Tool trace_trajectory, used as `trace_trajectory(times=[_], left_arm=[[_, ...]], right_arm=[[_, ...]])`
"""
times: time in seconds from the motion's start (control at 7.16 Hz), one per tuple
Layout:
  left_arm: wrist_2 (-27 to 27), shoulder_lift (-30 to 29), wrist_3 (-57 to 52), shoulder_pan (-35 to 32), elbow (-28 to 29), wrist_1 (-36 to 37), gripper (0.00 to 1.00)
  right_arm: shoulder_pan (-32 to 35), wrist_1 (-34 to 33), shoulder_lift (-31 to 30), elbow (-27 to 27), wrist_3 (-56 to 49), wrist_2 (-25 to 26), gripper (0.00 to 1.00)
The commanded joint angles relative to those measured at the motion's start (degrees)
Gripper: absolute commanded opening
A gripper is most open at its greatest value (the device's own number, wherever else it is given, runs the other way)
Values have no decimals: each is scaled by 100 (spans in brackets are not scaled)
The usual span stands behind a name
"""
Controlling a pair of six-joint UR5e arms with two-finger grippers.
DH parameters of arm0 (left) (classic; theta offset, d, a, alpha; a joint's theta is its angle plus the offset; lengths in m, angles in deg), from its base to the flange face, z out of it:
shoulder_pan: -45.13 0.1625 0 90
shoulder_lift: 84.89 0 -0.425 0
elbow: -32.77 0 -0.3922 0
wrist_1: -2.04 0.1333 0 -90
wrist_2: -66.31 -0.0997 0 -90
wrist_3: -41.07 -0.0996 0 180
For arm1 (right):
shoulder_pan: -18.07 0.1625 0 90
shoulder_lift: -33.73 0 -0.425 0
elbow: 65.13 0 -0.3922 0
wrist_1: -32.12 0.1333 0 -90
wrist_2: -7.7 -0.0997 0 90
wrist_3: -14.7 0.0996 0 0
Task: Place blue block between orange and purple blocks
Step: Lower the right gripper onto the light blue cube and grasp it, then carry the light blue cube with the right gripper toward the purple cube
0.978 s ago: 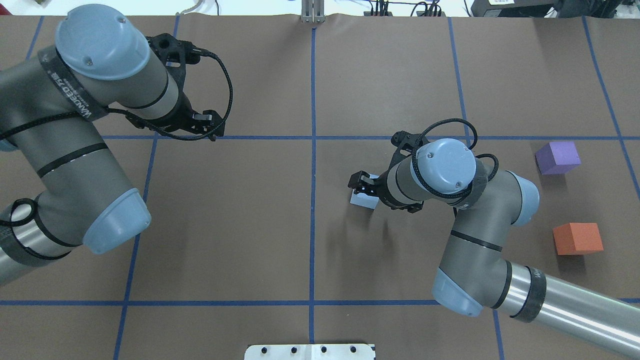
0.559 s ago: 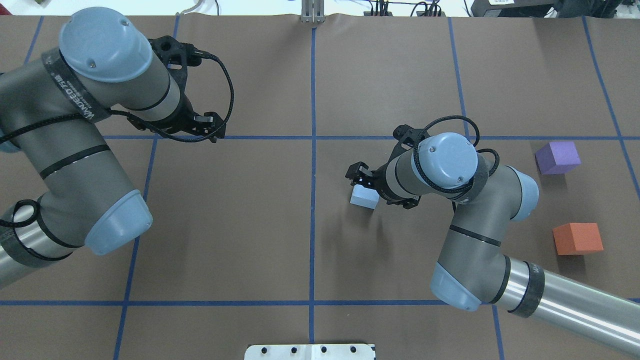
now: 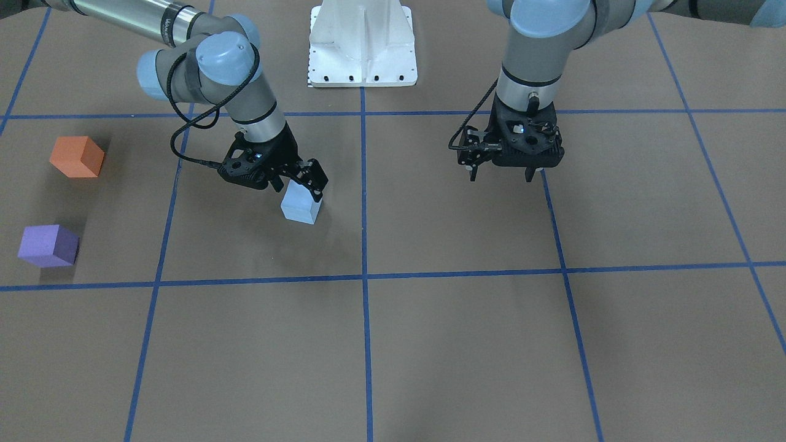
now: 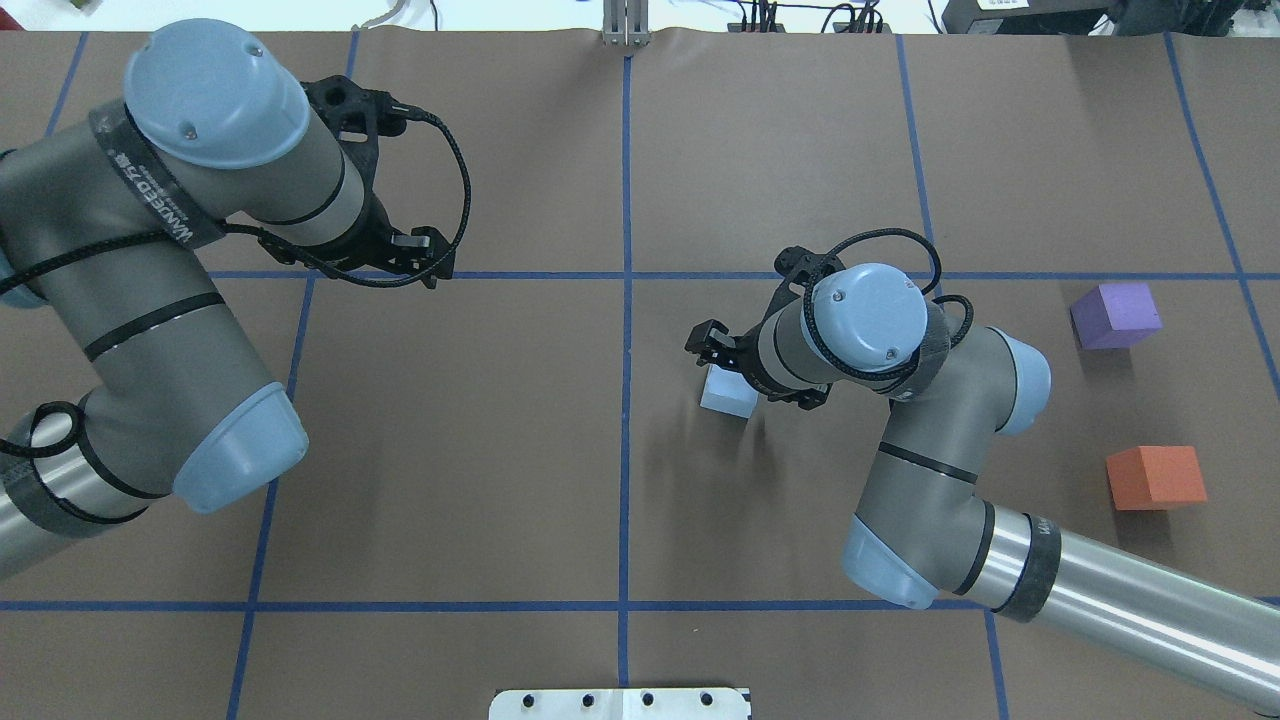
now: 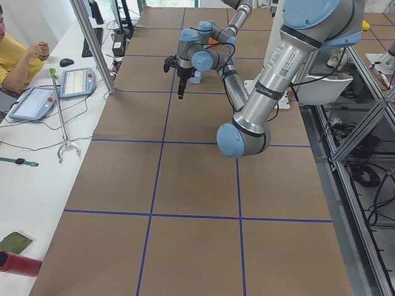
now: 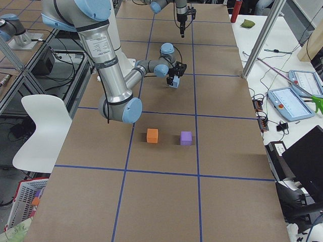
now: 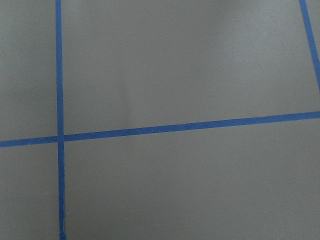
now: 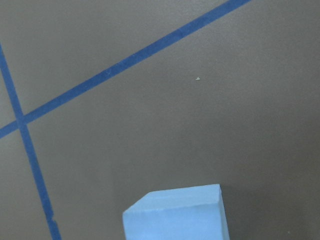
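Observation:
The light blue block should go between the orange and purple blocks. My right gripper should next grab it by its body (image 3: 300, 205) (image 8: 175, 217) to set it there.
The blue block (image 3: 301, 207) sits on the brown table near the middle; it also shows in the overhead view (image 4: 728, 393) and at the bottom of the right wrist view (image 8: 175, 215). My right gripper (image 3: 299, 183) hangs tilted just over its top, jaws open, one on each side of the block's upper edge; in the overhead view (image 4: 712, 350) it lies just beyond the block. The orange block (image 4: 1155, 477) and the purple block (image 4: 1115, 315) stand apart at the far right, with a gap between them. My left gripper (image 3: 500, 177) is open and empty above bare table.
The robot's white base plate (image 3: 362, 43) is at the table's robot side. Blue tape lines (image 4: 627, 300) divide the table into squares. The right arm's elbow (image 4: 1020, 385) hangs between the blue block and the two other blocks. Operators' tablets (image 5: 77, 80) lie off the table.
My right gripper has shifted a little away from the robot and leftward in the overhead view, closing in on the blue block to grasp it. The blue block has stayed put. The left arm barely moved.

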Motion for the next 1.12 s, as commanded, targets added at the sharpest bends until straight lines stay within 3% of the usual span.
trace_trajectory(times=[0.0,0.14,0.28,0.42,0.56,0.7,0.98], left_arm=[[1,-1,25,1,-14,-8,100],[1,-9,26,1,-5,-17,100],[1,-10,34,1,-14,-17,100],[1,-10,34,1,-6,-8,100],[1,-10,34,1,-5,-17,100],[1,-10,34,1,-23,-17,100],[1,-9,34,1,-14,-17,100]], right_arm=[[-42,-3,24,-160,-164,-6,100],[-42,-3,33,-178,-286,3,99],[-42,6,68,-179,-244,3,78],[-42,14,112,-161,-252,-6,16],[19,6,95,-126,-313,-58,0],[272,-20,34,92,-453,-320,0],[1411,-56,-805,776,-1143,-1669,0]])
